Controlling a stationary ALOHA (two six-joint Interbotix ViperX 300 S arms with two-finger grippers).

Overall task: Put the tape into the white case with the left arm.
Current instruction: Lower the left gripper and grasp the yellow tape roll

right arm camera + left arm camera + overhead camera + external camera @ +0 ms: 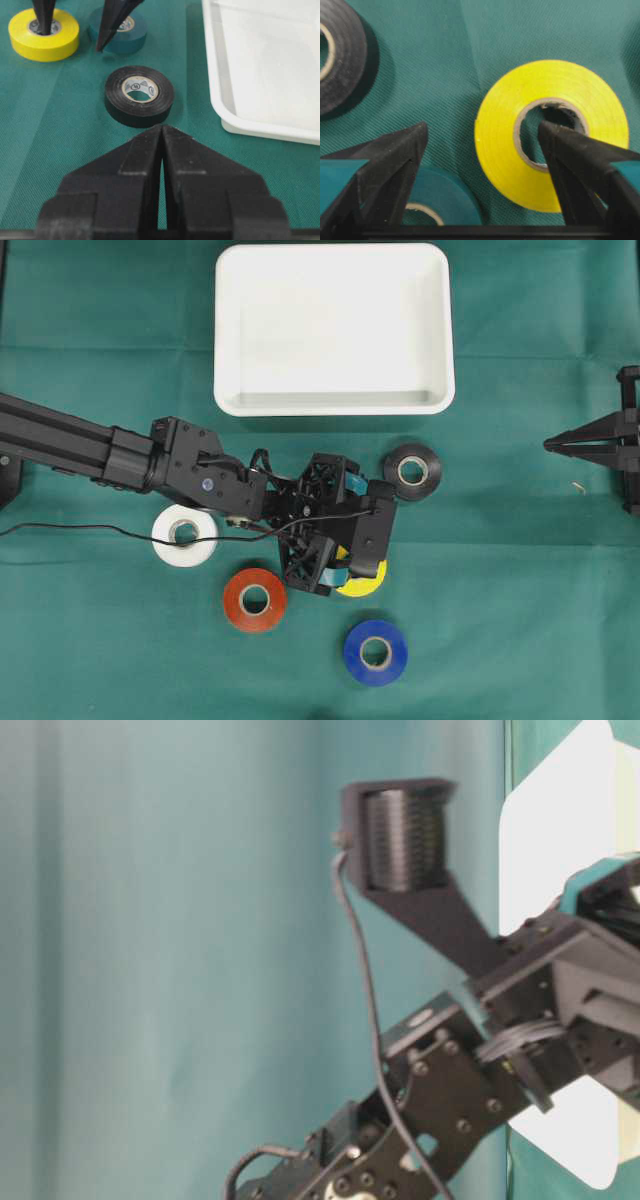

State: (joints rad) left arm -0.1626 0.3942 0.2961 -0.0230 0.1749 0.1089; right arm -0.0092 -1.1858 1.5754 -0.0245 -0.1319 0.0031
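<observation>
The left gripper should close now. Its fingers are around the yellow tape roll's side [495, 135], with one in the tape roll's core hole, so it would catch the tape roll.
The white case [335, 400] lies empty at the back of the green cloth. A yellow tape roll [505, 150] lies flat in front of it. My left gripper [482, 127] stands open and points down over that roll. One finger [570, 155] reaches into the roll's core hole. The other finger [395, 155] is outside the roll, over a teal tape roll [440, 197]. The jaws do not pinch the yellow wall. From above, the left gripper [345, 560] covers most of the yellow roll [362, 585]. My right gripper [162, 127] is shut and holds nothing.
A black tape roll [412, 470] lies between the left gripper and the case. White [185, 537], red [254, 599] and blue [375, 651] rolls lie to the left and front. The right gripper [550, 445] sits at the right edge. A loose black cable [80, 530] trails leftward.
</observation>
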